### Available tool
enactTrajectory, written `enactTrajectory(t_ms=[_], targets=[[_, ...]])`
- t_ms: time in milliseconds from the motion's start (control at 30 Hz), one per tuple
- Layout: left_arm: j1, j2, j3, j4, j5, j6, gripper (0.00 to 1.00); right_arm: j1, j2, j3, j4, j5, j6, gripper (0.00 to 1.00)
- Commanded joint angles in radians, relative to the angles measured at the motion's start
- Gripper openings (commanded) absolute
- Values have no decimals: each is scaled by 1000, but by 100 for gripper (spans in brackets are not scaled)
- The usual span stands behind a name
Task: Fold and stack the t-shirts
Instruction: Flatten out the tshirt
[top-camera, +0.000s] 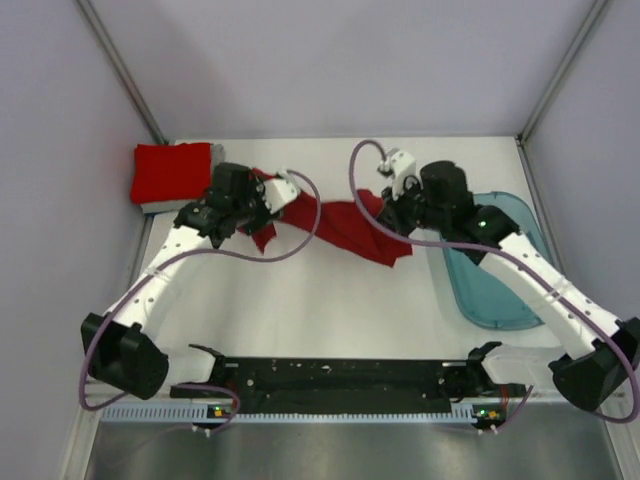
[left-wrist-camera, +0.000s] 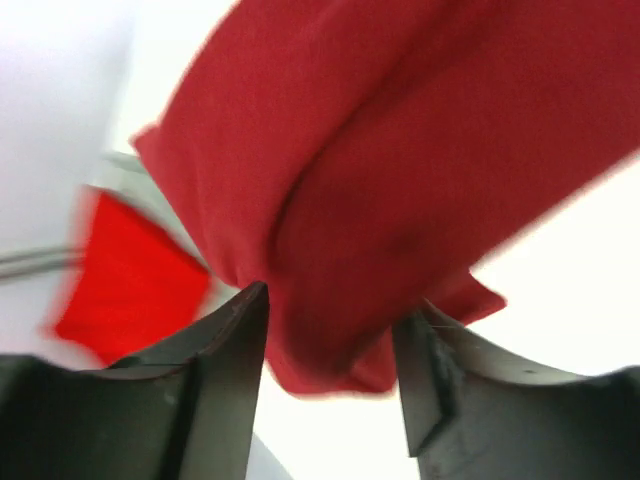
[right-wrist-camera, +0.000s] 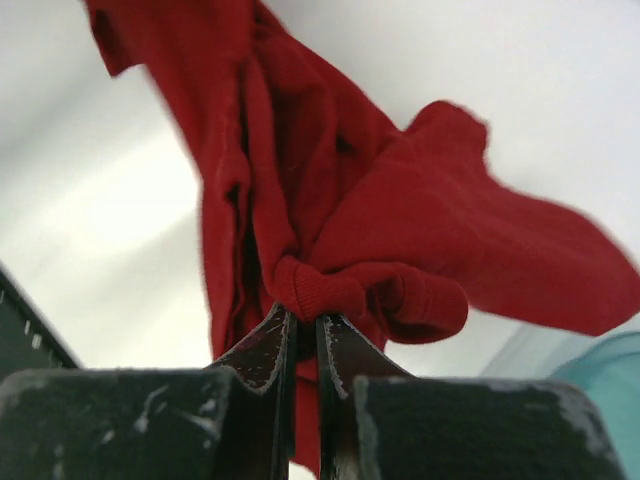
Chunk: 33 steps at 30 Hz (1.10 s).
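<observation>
My left gripper grabs the bunched end of the dark red t-shirt (top-camera: 340, 225) next, opposite my right gripper, to stretch the t-shirt for folding.
A dark red t-shirt (top-camera: 340, 225) hangs crumpled and stretched in the air above the middle of the table between my two grippers. My left gripper (top-camera: 272, 205) is at its left end; in the left wrist view the jaws (left-wrist-camera: 330, 300) stand wide apart with a bunch of the dark red cloth (left-wrist-camera: 400, 150) between the tips. My right gripper (top-camera: 385, 215) is shut on a rolled edge of the shirt (right-wrist-camera: 330, 170), pinched at the fingertips (right-wrist-camera: 305, 320). A brighter red folded shirt (top-camera: 172, 172) lies on a grey one (top-camera: 155, 208) at the back left.
A translucent teal tub (top-camera: 500, 270) stands on the right under my right arm, and its edge shows in the right wrist view (right-wrist-camera: 600, 370). The folded pile is close to the left wall and shows in the left wrist view (left-wrist-camera: 120, 280). A black rail runs along the near edge.
</observation>
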Motion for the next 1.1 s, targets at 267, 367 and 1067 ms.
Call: enactTrajectory(t_ms=[267,367,1067], targets=[[10,31,-270,-294,177,45,73,33,57,-287,-2,22,203,0],[4,60,-290,-328,247,47,68,-14,63,-295,0,24,244,0],[-113,299,-353,-32,191,-104,49,-109,252,-49,-187,226,293,59]])
